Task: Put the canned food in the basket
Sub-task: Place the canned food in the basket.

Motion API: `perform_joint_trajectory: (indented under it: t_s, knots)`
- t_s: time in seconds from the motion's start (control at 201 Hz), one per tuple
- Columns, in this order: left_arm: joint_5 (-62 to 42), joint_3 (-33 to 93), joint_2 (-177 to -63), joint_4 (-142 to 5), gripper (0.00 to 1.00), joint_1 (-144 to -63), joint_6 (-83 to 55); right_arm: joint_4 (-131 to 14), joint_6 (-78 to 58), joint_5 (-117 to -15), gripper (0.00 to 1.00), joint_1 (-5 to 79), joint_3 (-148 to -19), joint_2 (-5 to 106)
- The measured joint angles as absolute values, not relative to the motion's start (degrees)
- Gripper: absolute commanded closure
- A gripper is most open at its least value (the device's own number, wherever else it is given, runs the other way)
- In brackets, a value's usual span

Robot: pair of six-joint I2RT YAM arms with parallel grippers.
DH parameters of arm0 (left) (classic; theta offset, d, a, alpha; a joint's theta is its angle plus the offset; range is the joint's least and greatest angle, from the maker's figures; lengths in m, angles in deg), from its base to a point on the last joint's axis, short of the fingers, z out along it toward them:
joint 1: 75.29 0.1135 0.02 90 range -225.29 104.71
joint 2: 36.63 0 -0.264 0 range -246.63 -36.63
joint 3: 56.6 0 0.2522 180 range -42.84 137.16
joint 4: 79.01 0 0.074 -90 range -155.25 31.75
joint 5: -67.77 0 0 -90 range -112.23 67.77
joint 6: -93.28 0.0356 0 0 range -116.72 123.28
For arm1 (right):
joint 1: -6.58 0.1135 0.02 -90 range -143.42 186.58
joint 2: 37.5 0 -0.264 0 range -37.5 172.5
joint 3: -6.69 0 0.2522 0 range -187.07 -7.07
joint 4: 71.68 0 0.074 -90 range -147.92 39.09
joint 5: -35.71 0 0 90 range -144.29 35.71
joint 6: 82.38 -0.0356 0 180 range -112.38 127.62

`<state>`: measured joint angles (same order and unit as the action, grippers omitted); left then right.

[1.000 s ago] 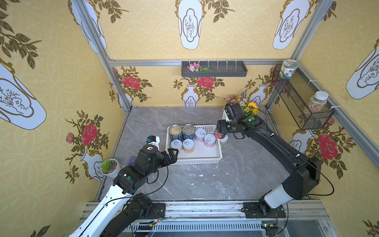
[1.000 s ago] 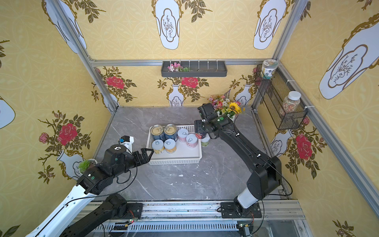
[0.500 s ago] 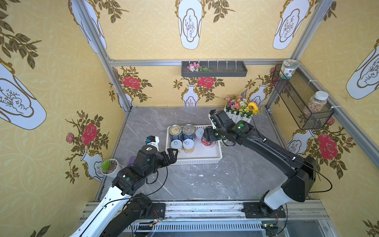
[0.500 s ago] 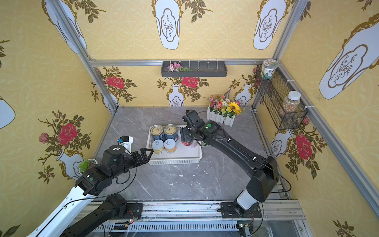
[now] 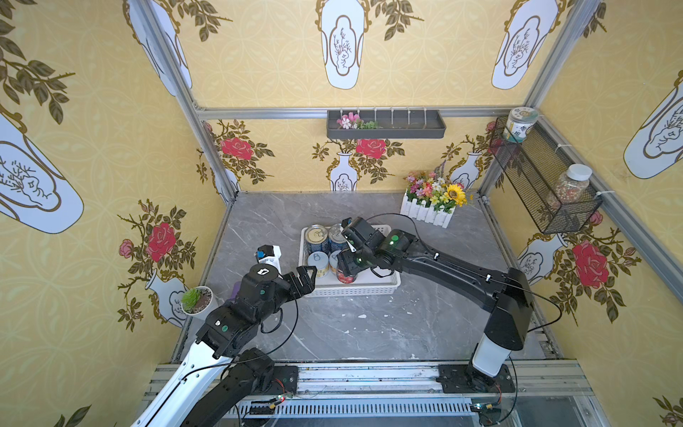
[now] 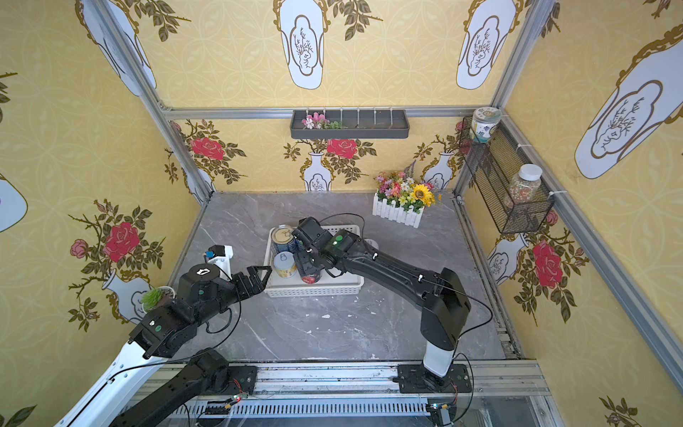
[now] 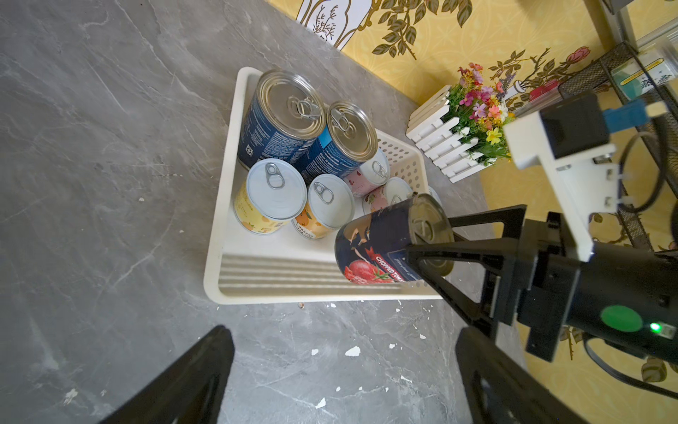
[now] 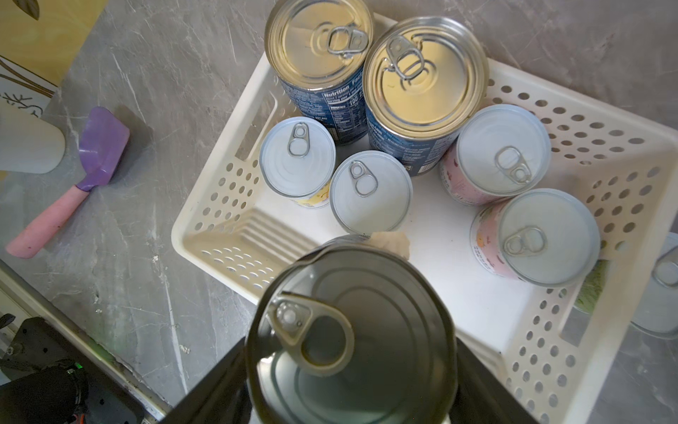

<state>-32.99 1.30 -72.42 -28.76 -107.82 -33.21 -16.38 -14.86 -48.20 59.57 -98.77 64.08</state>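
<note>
The tomato can's lower edge (image 5: 346,278) is high over the middle of the basket's near side, so I should move the can about 11 cm left, toward the basket's near left corner, and lower it about 8 cm before my right gripper opens.
My right gripper (image 7: 429,238) is shut on a dark-blue tomato can (image 7: 374,249), held tilted over the front part of the white perforated basket (image 7: 220,238). In the right wrist view that can's lid (image 8: 352,337) fills the space between the fingers. Several cans stand in the basket (image 5: 354,292): two tall blue ones (image 8: 319,40) (image 8: 422,73) and smaller white-lidded ones (image 8: 297,158) (image 8: 546,235). One green-labelled can (image 8: 660,286) stands just outside the basket's right end. My left gripper (image 5: 305,279) hangs open and empty by the basket's front left corner.
A purple and pink spatula (image 8: 99,154) lies on the table left of the basket, near a small potted plant (image 5: 196,299). A white picket flower box (image 5: 428,214) stands at the back right. A black wire basket (image 5: 536,185) with jars hangs on the right wall.
My right arm has carried the tomato can from beside the basket's right end leftward and forward, over the basket's front. The left arm has barely moved.
</note>
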Motion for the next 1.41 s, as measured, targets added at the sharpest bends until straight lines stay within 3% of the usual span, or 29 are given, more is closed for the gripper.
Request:
perform_joint_trajectory:
  t_s: [1.196,1.405]
  knots:
    - [-33.41,1.3,-72.88,-28.74,0.0,-107.82,-33.34,-22.32,-15.51,-49.05,0.38,66.0,-109.61,83.01]
    - [-33.39,1.3,-73.08,-28.74,0.0,-107.82,-33.34,-24.29,-15.34,-49.84,0.35,66.0,-109.87,83.73]
